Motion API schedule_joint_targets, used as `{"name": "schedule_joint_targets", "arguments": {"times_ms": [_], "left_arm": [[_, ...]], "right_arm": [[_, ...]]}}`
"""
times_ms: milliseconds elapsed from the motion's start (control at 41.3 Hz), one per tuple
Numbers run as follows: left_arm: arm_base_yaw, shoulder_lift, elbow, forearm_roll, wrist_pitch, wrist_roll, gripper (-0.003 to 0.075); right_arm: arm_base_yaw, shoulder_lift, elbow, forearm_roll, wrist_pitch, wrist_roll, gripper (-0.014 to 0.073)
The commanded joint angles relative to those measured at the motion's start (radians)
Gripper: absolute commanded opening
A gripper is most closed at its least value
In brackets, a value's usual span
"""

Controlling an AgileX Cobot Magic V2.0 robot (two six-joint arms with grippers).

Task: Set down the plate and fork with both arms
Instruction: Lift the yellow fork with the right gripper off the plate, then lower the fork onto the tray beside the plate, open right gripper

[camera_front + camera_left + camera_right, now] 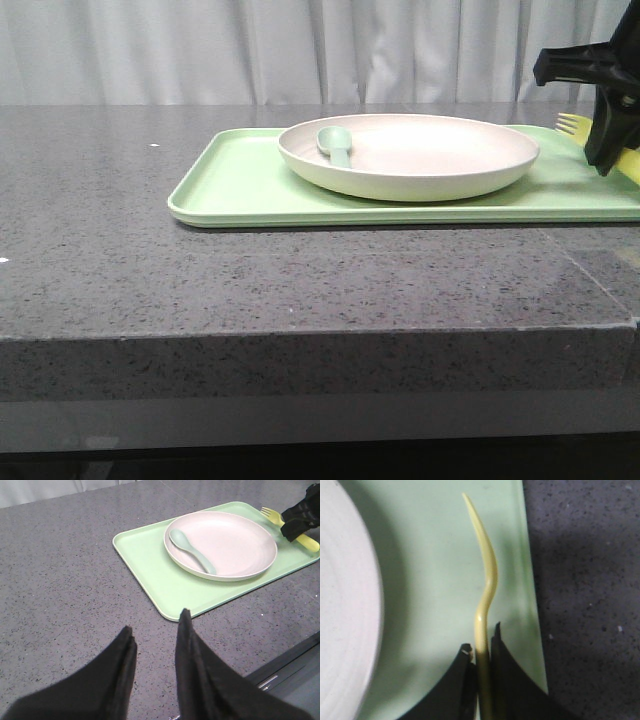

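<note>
My right gripper should open now, because the yellow fork [487, 575] hangs low over the light-green tray, inside the tray's rim and beside the plate.
The cream-pink plate [420, 152] sits on the light-green tray [230, 180], with a pale grey-green spoon [335, 145] lying in it. My right gripper [610, 150] is shut on the handle of the yellow fork [575, 124] over the tray's right end, beside the plate; the tines point toward the back. In the right wrist view the fork [487, 575] stands on edge between my fingers [502, 665]. My left gripper [155, 620] is open and empty above the bare counter, short of the tray's near corner. It does not show in the front view.
The tray [150, 570] rests on a speckled grey stone counter [120, 270] whose front edge [300, 335] drops off near the camera. A pale curtain [250, 50] hangs behind. The counter's edge also shows in the left wrist view [285, 665].
</note>
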Motion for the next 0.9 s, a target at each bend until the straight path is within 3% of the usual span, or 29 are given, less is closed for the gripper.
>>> {"name": "schedule_joint_targets", "arguments": {"times_ms": [0, 266, 581, 872], "left_arm": [[0.002, 0.008, -0.023, -0.010, -0.078, -0.004, 0.0197], [0.002, 0.008, -0.023, -0.010, -0.078, -0.004, 0.0197], [0.002, 0.008, -0.023, -0.011, -0.078, -0.004, 0.0197], [0.002, 0.008, -0.023, -0.011, -0.078, -0.004, 0.0197]], "right_arm": [[-0.007, -0.036, -0.023, 0.029, -0.055, -0.039, 0.0015], [-0.007, -0.023, -0.023, 0.048, -0.051, -0.059, 0.0056], [-0.007, -0.010, -0.023, 0.048, -0.044, -0.059, 0.0461], [-0.007, -0.011, -0.023, 0.048, -0.036, -0.059, 0.0478]]}}
